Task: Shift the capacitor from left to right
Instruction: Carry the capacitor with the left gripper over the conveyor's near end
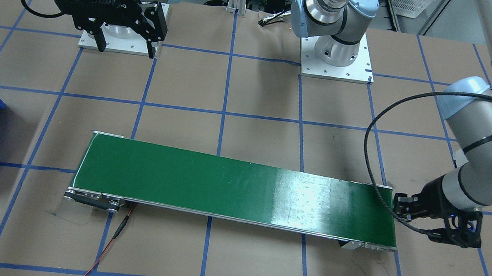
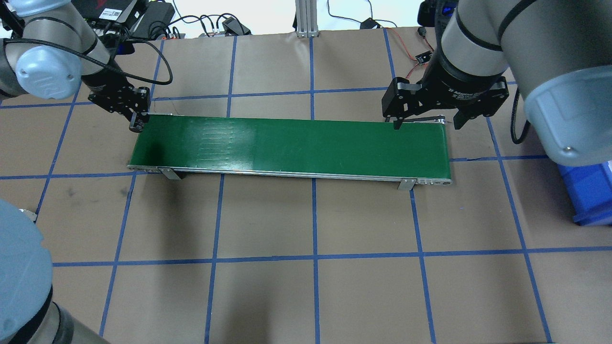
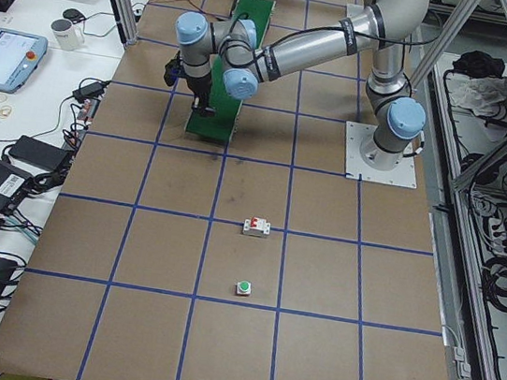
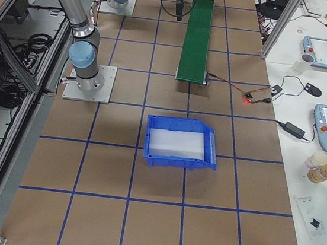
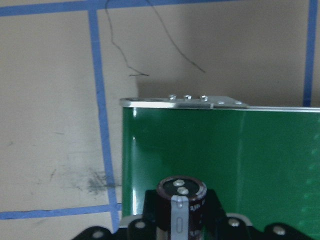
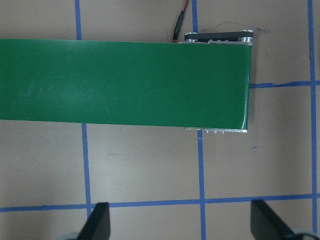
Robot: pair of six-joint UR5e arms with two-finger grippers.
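My left gripper moves the capacitor [image 5: 181, 196] inward and down, before releasing it, since the capacitor hangs high by the conveyor belt's end edge [image 5: 127, 165].
The capacitor [image 5: 181, 192] is a dark cylinder with a pale stripe and a silvery end. It shows in the left wrist view and the overhead view, held between the fingers of my left gripper [image 5: 181, 212]. That gripper is shut on it at the left end of the green conveyor belt [image 2: 291, 143], by the belt's edge, as the overhead view [image 2: 136, 119] and the front view [image 1: 398, 208] show. My right gripper [image 2: 425, 123] is open and empty above the far edge of the belt's right end; it also shows in the front view [image 1: 124, 47]. Its fingertips [image 6: 97, 225] stand wide apart.
A blue bin [image 4: 179, 142] with a white liner stands beyond the belt's right end, also in the overhead view [image 2: 588, 191]. A white breaker with red switches [image 3: 256, 227] and a green-capped button [image 3: 243, 288] lie on the table far to my left. A red cable [image 1: 112, 238] leaves the belt.
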